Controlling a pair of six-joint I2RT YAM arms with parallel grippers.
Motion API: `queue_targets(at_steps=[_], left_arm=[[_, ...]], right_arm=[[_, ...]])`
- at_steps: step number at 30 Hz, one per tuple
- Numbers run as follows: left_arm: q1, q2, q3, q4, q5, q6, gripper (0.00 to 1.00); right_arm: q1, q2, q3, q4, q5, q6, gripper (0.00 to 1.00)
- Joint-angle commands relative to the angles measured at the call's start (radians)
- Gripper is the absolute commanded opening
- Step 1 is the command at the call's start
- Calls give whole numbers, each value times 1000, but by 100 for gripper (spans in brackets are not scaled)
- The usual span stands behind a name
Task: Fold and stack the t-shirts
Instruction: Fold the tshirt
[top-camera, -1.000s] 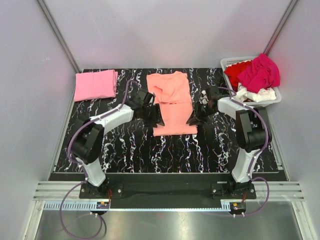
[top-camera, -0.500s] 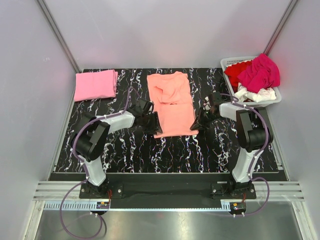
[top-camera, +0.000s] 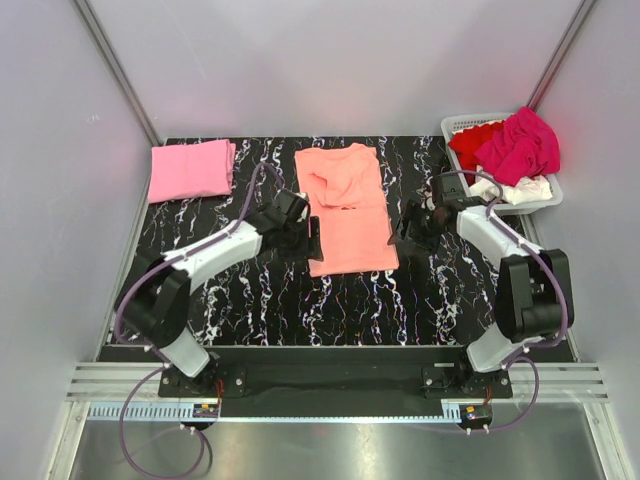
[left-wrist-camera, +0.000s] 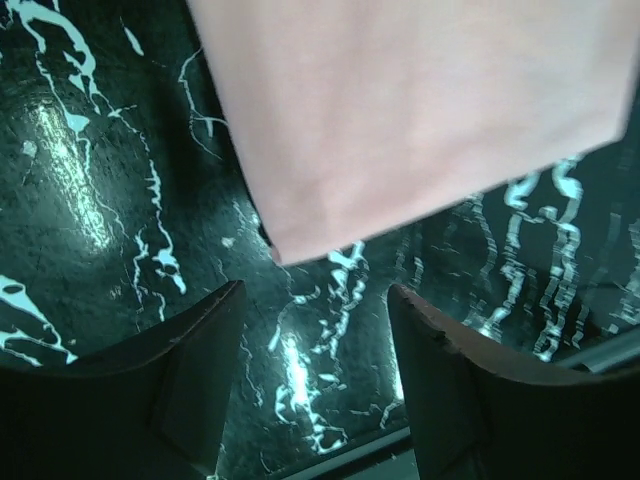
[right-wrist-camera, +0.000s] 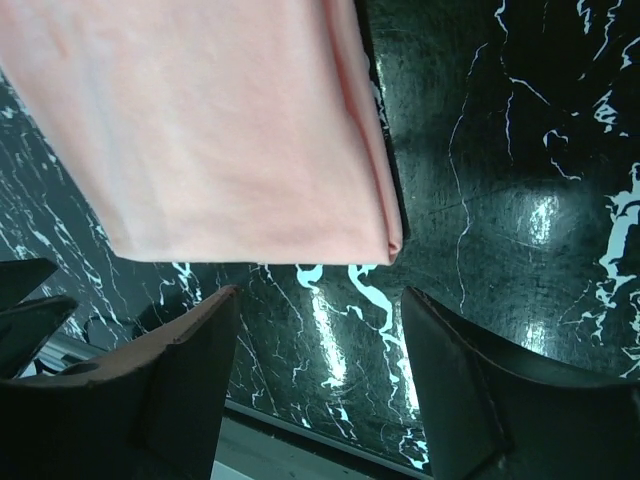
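Next, my right gripper grabs the salmon-orange t-shirt's near corner (top-camera: 395, 267) (right-wrist-camera: 387, 250), layers together, to fold the t-shirt's near end toward its collar.
The salmon-orange t-shirt (top-camera: 346, 205) lies flat on the black marbled table, folded into a long strip with its collar end bunched at the far side. My left gripper (top-camera: 298, 228) is open and empty at the strip's left edge. My right gripper (top-camera: 410, 229) is open and empty at its right edge. The left wrist view shows the shirt's near left corner (left-wrist-camera: 400, 110) above my open fingers (left-wrist-camera: 185, 375). The right wrist view shows the near right corner (right-wrist-camera: 230, 130) above my open fingers (right-wrist-camera: 470, 385). A folded light pink t-shirt (top-camera: 191, 169) lies at the far left.
A white slatted basket (top-camera: 551, 191) stands at the far right corner, holding magenta (top-camera: 518, 144), red (top-camera: 470, 147) and white (top-camera: 510, 189) shirts. The table's front edge shows in both wrist views.
Both grippers have drawn back outward from the near end of the salmon-orange shirt and the right one has lifted. The shirt's near edge lies flatter than before.
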Motion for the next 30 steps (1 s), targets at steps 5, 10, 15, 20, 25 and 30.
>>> queue_targets(at_steps=[5, 10, 15, 20, 25, 30], left_arm=[[-5, -163, -176, 169, 59, -98, 67], [-6, -216, -403, 463, 84, -243, 67], [-6, -209, -519, 627, 79, -314, 67], [-8, -189, -545, 694, 73, -337, 67], [-18, -157, -556, 708, 56, -345, 62], [-31, -125, -557, 733, 30, -368, 58]], right_arm=[[-4, -38, -120, 37, 12, 1, 72], [-3, 31, -131, 110, -17, 12, 68], [-4, 97, -108, 144, -29, 12, 64], [-4, 142, -109, 170, -32, 19, 52], [-4, 154, -111, 183, -26, 16, 38], [-4, 157, -111, 189, -29, 16, 28]])
